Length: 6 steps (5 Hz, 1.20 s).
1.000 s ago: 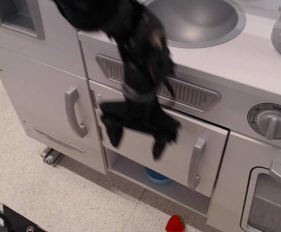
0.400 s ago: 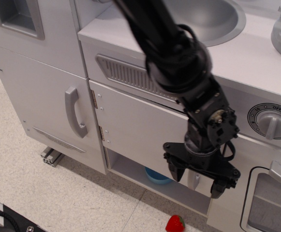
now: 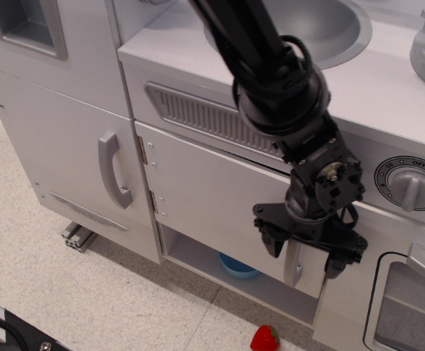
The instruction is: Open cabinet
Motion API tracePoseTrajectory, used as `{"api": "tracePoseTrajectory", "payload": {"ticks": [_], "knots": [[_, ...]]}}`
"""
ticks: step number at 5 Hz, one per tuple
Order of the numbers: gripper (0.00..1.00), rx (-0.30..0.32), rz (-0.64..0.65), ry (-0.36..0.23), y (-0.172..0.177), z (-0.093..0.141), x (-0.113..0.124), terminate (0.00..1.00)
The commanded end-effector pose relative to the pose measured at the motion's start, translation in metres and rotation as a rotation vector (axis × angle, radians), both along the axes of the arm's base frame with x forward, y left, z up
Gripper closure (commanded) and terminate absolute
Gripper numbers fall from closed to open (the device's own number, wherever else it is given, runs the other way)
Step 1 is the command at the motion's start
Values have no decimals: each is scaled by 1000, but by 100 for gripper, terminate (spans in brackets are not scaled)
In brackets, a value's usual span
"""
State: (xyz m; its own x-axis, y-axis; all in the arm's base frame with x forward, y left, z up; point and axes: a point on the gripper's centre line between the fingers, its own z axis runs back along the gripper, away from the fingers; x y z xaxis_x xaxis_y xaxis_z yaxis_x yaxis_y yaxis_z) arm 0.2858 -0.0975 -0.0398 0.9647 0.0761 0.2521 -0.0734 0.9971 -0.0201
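Observation:
My gripper is about to open the cabinet under the sink, so it should grab the light-grey door (image 3: 205, 199) by its short grey loop handle (image 3: 294, 265) next.
The cabinet (image 3: 212, 197) is the wide light-grey flat door under the sink, hinged on its left side. It stands closed, its right edge flush with the frame. Its short vertical grey loop handle (image 3: 294, 265) sits near the right edge. My black gripper (image 3: 305, 252) hangs in front of the door's right end, fingers pointing down. The jaws are open and straddle the handle, one finger (image 3: 273, 239) left of it and the other right of it. The handle's top is hidden behind the gripper.
A blue bowl (image 3: 235, 266) sits on the white shelf below the door. A toy strawberry (image 3: 265, 338) lies on the floor below. A taller door with a long curved handle (image 3: 113, 170) is at left, a windowed oven door (image 3: 410, 307) and knob (image 3: 411, 184) at right.
My arm swung right from the door's middle to its handle end, then rose slightly. The open fingers now straddle the handle. The door has not moved.

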Motion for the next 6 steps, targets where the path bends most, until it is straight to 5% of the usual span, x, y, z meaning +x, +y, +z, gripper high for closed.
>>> {"api": "tracePoseTrajectory", "payload": {"ticks": [1,3,5,6], "knots": [[100,-24,-4,-35,1,8,10,0],[100,-22,-30,-31,3,8,0,0],[100,-7,-94,13,29,15,-41,0],[0,2,-135,41,45,30,-56,0]]}}
